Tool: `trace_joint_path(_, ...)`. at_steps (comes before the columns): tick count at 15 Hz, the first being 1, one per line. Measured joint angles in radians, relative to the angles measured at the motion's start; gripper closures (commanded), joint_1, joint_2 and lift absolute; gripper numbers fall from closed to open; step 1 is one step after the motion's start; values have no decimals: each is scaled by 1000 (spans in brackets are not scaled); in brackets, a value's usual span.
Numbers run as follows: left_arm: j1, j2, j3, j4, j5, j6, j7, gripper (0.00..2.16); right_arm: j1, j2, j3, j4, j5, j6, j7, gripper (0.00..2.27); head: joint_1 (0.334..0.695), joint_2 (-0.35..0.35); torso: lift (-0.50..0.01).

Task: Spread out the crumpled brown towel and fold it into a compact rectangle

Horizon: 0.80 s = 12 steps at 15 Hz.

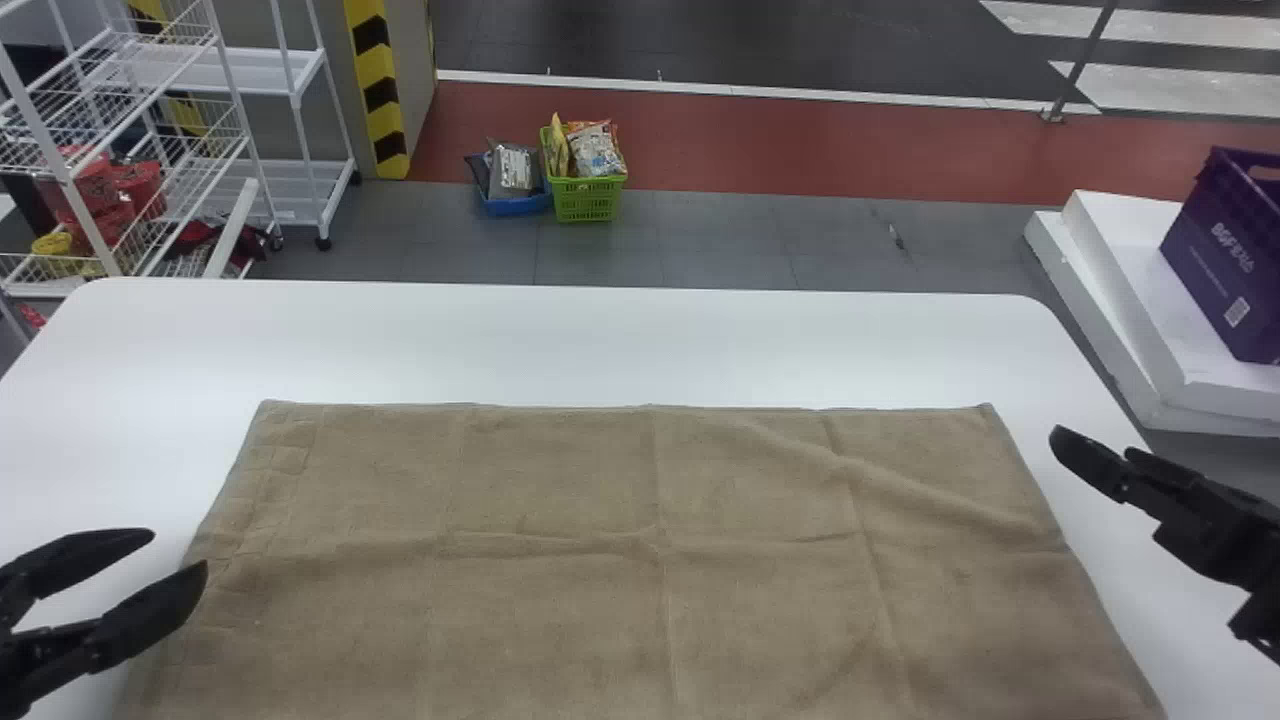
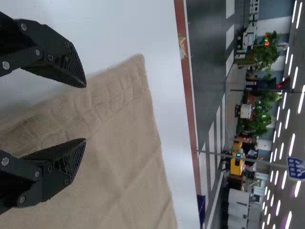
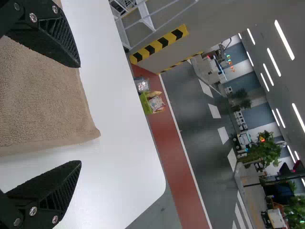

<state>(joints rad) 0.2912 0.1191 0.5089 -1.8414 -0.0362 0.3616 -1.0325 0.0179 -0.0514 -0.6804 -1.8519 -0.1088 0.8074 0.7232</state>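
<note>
My right gripper pinches the towel by its side edge (image 1: 1053, 516) next, where the cloth ends, since the towel's middle (image 1: 660, 540) lies flat on the tabletop.
The brown towel (image 1: 560, 560) lies spread nearly flat on the white table, with shallow creases across its middle and right part; its near edge runs out of the head view. At its left edge, my left gripper (image 1: 180, 555) is open, nothing held. In the left wrist view the left gripper (image 2: 86, 113) has its fingers apart over the towel (image 2: 124, 157)'s side edge. My right gripper (image 1: 1062, 445) is off the towel's right edge, near the far right corner. In the right wrist view the right gripper (image 3: 80, 114) stands open, the towel's corner (image 3: 88, 129) beyond and between its fingertips.
The white table (image 1: 600, 340) shows a strip beyond the towel's far edge. Past it on the floor are a green basket (image 1: 588, 200) and a blue one (image 1: 515, 204). White wire racks (image 1: 230, 130) stand at far left, a purple crate (image 1: 1225, 260) on white blocks at right.
</note>
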Motion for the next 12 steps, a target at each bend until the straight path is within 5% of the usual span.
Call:
trace_joint_path(2, -16, -18, -5, -43, 14, 88, 31, 39, -27, -40, 8, 23, 0, 59, 11, 97, 695, -126, -127)
trace_joint_path(5, -80, -23, -47, -33, 44, 211, 190, 83, -91, -88, 25, 103, 6, 95, 66, 100, 695, -112, -127)
trace_joint_path(12, -302, -22, -167, 133, 19, 280, 309, 93, -259, -136, 46, 294, 84, 111, 116, 117, 695, -137, -127)
